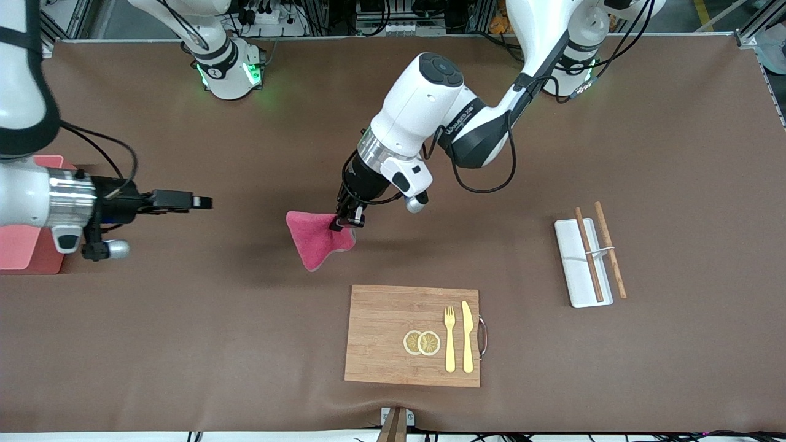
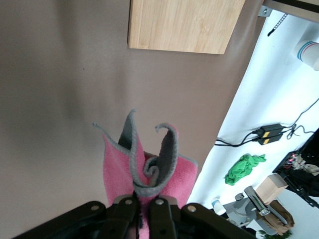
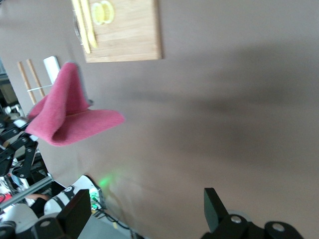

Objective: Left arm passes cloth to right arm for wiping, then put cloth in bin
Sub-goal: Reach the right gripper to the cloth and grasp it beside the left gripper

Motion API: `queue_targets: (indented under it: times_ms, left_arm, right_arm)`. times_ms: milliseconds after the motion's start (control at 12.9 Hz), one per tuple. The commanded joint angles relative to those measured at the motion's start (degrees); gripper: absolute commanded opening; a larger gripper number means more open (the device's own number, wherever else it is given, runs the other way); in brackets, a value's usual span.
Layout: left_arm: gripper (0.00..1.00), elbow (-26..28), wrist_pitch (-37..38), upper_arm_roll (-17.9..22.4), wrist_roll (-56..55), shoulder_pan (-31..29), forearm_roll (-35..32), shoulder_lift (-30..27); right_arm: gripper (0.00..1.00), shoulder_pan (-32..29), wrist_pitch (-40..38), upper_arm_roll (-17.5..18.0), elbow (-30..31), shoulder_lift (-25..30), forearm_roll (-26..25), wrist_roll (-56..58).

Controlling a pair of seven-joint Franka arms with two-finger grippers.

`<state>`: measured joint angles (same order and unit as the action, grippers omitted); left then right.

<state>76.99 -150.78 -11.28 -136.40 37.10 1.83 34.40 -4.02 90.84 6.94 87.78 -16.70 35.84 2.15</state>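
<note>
My right gripper needs to wipe with the magenta cloth (image 1: 322,239), so next it should grab the cloth by its loose hanging end (image 1: 300,231).
The magenta-red cloth (image 1: 316,238) hangs in the air over the bare table middle, pinched at one corner by my left gripper (image 1: 347,222). In the left wrist view the cloth (image 2: 149,169) shows its grey edge curling up from between the shut fingers of the left gripper (image 2: 145,204). My right gripper (image 1: 201,202) is open and empty, held level above the table toward the right arm's end, pointing at the cloth with a gap between them. The right wrist view shows its gripper (image 3: 144,211) spread wide and the cloth (image 3: 70,114) ahead. The pink bin (image 1: 27,245) lies under the right arm, mostly hidden.
A wooden board (image 1: 381,344) with two lemon slices (image 1: 421,342), a fork (image 1: 449,339) and a knife (image 1: 467,336) lies nearer the front camera than the cloth. A white tray (image 1: 574,270) with chopsticks (image 1: 610,248) lies toward the left arm's end.
</note>
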Motion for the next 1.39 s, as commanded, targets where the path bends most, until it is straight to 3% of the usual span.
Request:
queue_targets:
  times_ms: [0,387,696,1315]
  left_arm:
    - [0.0,-1.7,-2.1,0.6,-2.9,0.5,0.3,1.0]
    - [0.0,-1.5,-3.4,0.6,-3.7,0.4,0.5,1.2]
    - [0.0,-1.5,-3.5,0.6,-3.6,0.7,0.4,1.6]
    - [0.0,-1.3,-3.5,0.6,-3.3,0.8,0.2,1.7]
  right_arm:
    - [1.0,5.3,4.6,-0.2,-0.9,-0.2,0.9,6.1]
    - [1.0,13.5,14.9,-0.2,-0.9,-0.4,-0.6,7.3]
    - [1.0,15.3,18.1,-0.2,-0.2,-0.4,-7.4,19.3]
    - [1.0,17.1,24.2,-0.1,0.1,-1.8,-6.6,19.6]
